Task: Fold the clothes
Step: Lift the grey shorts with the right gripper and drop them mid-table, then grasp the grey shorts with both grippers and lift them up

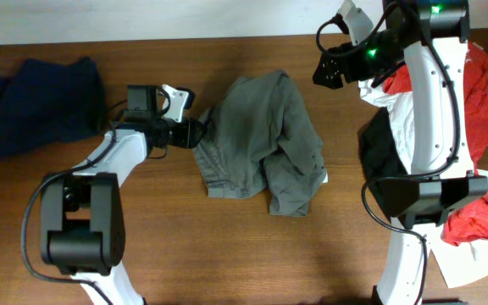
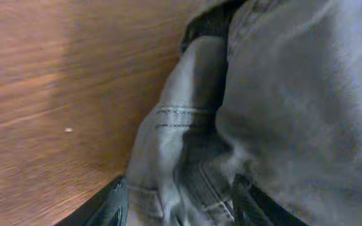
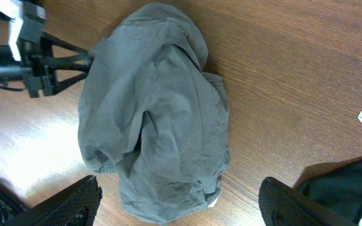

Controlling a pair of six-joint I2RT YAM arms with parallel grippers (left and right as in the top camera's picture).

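Note:
The grey-green garment's side [image 1: 312, 126] [image 3: 220, 105] across from my left gripper needs to be grabbed by my right gripper next, so both can spread the garment for folding.
A crumpled grey-green garment [image 1: 265, 135] lies in the middle of the wooden table. My left gripper [image 1: 195, 131] is at its left edge. In the left wrist view the fingers [image 2: 181, 204] hold a thick fold of the garment's seamed hem [image 2: 175, 116] between them. My right gripper [image 1: 329, 68] hovers high at the back right of the garment, open and empty. In the right wrist view its fingers [image 3: 181, 188] frame the garment [image 3: 156, 113] from well above.
A dark navy garment [image 1: 45, 102] lies bunched at the far left. A pile of red, white and black clothes [image 1: 481, 85] sits along the right edge behind the right arm. Bare wood [image 1: 227, 246] shows at the front.

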